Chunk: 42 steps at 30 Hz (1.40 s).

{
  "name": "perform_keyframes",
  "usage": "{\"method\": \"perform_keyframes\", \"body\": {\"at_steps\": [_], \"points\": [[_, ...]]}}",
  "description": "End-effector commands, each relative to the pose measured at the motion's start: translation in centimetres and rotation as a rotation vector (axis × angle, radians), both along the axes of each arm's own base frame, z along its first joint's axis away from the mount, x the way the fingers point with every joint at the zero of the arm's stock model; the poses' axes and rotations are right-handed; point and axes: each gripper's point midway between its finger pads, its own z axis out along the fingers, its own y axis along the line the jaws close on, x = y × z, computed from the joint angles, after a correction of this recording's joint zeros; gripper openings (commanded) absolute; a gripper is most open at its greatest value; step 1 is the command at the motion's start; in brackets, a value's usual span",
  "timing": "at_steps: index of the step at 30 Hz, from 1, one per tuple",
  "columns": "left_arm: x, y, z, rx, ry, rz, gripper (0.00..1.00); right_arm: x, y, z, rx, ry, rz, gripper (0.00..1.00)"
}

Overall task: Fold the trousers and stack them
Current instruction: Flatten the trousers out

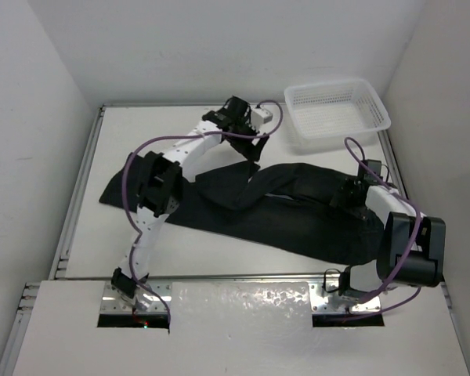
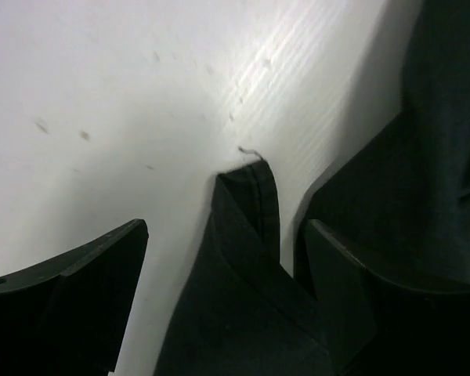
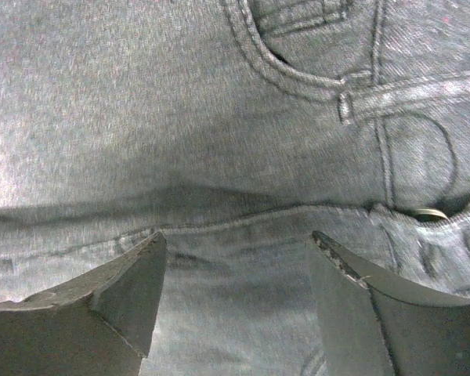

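The folded-back trouser leg needs to be taken by its hem end [image 1: 252, 167] [image 2: 246, 200] with my left gripper next. Then my left gripper needs to pull that leg out straight for folding.
The black trousers [image 1: 298, 227] lie spread across the table from left to right. One leg is folded back toward the far middle. My left gripper [image 1: 254, 150] is over that leg's end. In the left wrist view the left gripper [image 2: 225, 227] is open. The leg's hem [image 2: 247, 196] lies between the fingers on the white table, apart from the left finger [image 2: 102, 274]. My right gripper [image 1: 346, 192] is over the waist end. In the right wrist view the right gripper [image 3: 239, 236] is open just above the fabric [image 3: 180, 117], near a pocket and belt loop [image 3: 348, 106].
A white plastic mesh basket [image 1: 329, 83] stands at the table's far right corner. White walls enclose the table on three sides. A metal rail [image 1: 74, 196] runs along the left edge. Purple cables loop off both arms.
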Motion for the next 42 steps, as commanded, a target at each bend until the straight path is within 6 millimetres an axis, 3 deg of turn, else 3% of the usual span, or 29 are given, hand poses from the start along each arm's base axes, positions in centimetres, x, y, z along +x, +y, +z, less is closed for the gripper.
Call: {"method": "perform_keyframes", "body": {"at_steps": [1,5,8,9,10,12,13,15,17,18,19,21,22,26,27,30,33,42], "points": [[-0.7,-0.6,0.3,0.067,-0.026,0.012,0.8,1.1,-0.7,2.8,-0.053,-0.048,0.03,0.7],[-2.4,1.9,-4.4,0.239,0.034,0.011,0.79,1.7,-2.3,4.6,-0.104,-0.053,0.012,0.76],[-3.5,3.0,-5.7,0.295,0.073,-0.003,0.7,2.5,-4.2,5.6,-0.109,-0.074,-0.053,0.77],[-3.9,3.3,-6.3,0.308,0.089,-0.008,0.62,2.7,-4.6,5.7,-0.112,-0.076,-0.067,0.78],[-4.0,3.5,-6.3,0.315,0.089,-0.004,0.37,3.1,-5.1,5.6,-0.112,-0.071,-0.078,0.78],[-3.4,3.9,-5.8,0.333,0.061,0.021,0.07,3.4,-5.8,5.4,-0.118,-0.056,-0.096,0.78],[-2.7,4.1,-4.9,0.323,0.033,0.049,0.0,3.2,-6.0,4.3,-0.116,-0.018,-0.097,0.78],[-1.1,4.3,-2.7,0.316,-0.04,0.093,0.0,2.8,-6.1,2.9,-0.106,0.022,-0.107,0.78],[1.5,5.2,1.9,0.28,-0.16,0.178,0.0,2.1,-6.0,0.6,-0.069,0.079,-0.127,0.78],[2.6,6.2,3.7,0.283,-0.217,0.232,0.0,1.6,-5.7,-0.4,-0.041,0.101,-0.14,0.78],[4.2,7.5,7.3,0.24,-0.298,0.305,0.0,1.2,-5.9,-1.1,-0.029,0.123,-0.156,0.78],[5.6,9.9,10.9,0.223,-0.389,0.406,0.0,0.2,-5.5,-2.8,-0.004,0.173,-0.167,0.78],[6.8,12.6,14.5,0.203,-0.477,0.51,0.0,0.2,-5.3,-3.2,0.01,0.172,-0.171,0.78],[7.7,20.1,18.4,0.22,-0.595,0.735,0.0,-0.4,-4.9,-4.4,0.029,0.195,-0.172,0.78],[7.8,22.8,19.4,0.236,-0.619,0.808,0.0,-0.2,-4.9,-4.3,0.028,0.192,-0.166,0.78],[8.5,26.8,19.2,0.23,-0.613,0.925,0.0,0.6,-5.0,-4.0,0.029,0.17,-0.149,0.77],[9.6,28.9,17.3,0.219,-0.568,0.986,0.0,1.5,-5.2,-3.6,0.028,0.152,-0.123,0.77],[12.8,31.4,11.7,0.302,-0.497,1.021,0.0,4.0,-6.2,-2.1,0.002,0.102,-0.079,0.77]]}}
